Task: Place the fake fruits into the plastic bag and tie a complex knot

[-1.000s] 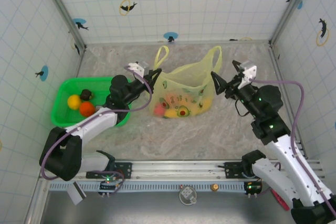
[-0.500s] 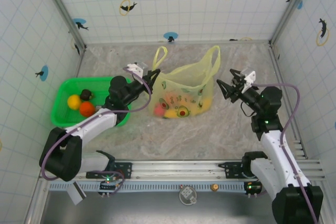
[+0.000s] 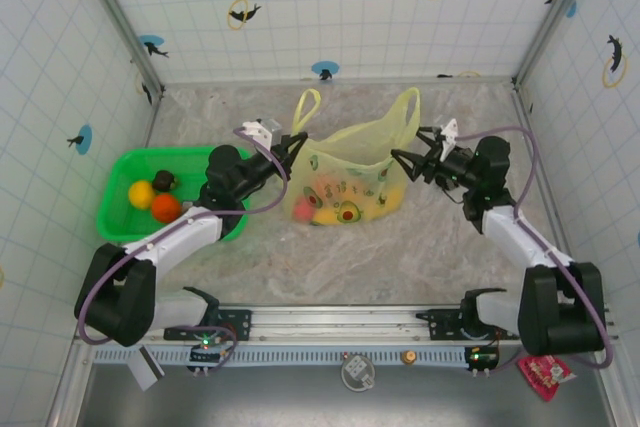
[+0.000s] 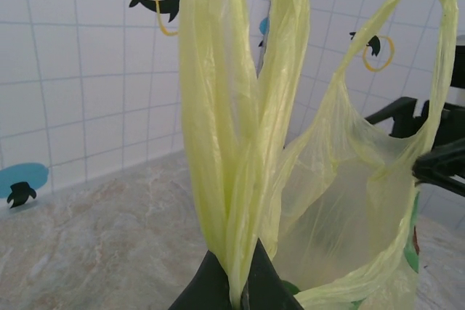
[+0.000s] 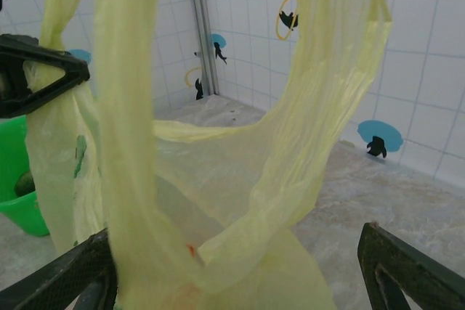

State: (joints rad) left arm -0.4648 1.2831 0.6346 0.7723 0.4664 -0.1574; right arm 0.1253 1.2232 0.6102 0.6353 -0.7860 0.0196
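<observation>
Next, my right gripper grabs the plastic bag by its free handle at its base (image 3: 402,144) (image 5: 216,258), which leaves the loop free to tie the knot.
The pale yellow plastic bag (image 3: 352,169) stands open mid-table with several fake fruits (image 3: 325,213) inside, red, orange and yellow. My left gripper (image 3: 292,144) is shut on the bag's left handle (image 4: 232,107), the film pinched between its black fingertips (image 4: 218,284). My right gripper (image 3: 408,150) is open. Its fingers (image 5: 407,274) straddle the base of the right handle (image 5: 320,128) without closing on it. The two loop handles stand apart and no knot is in view. A yellow fruit (image 3: 141,194), an orange one (image 3: 166,207) and a dark brown one (image 3: 163,181) lie in the green basket (image 3: 115,222).
The green basket sits at the left, just beyond my left arm, and its rim (image 5: 18,205) is visible in the right wrist view. Tiled walls close the table at the back and both sides. Bare marble lies in front of the bag (image 3: 400,247).
My right arm swung left to the bag, and its open gripper now straddles the right handle. The left gripper kept its hold and place.
</observation>
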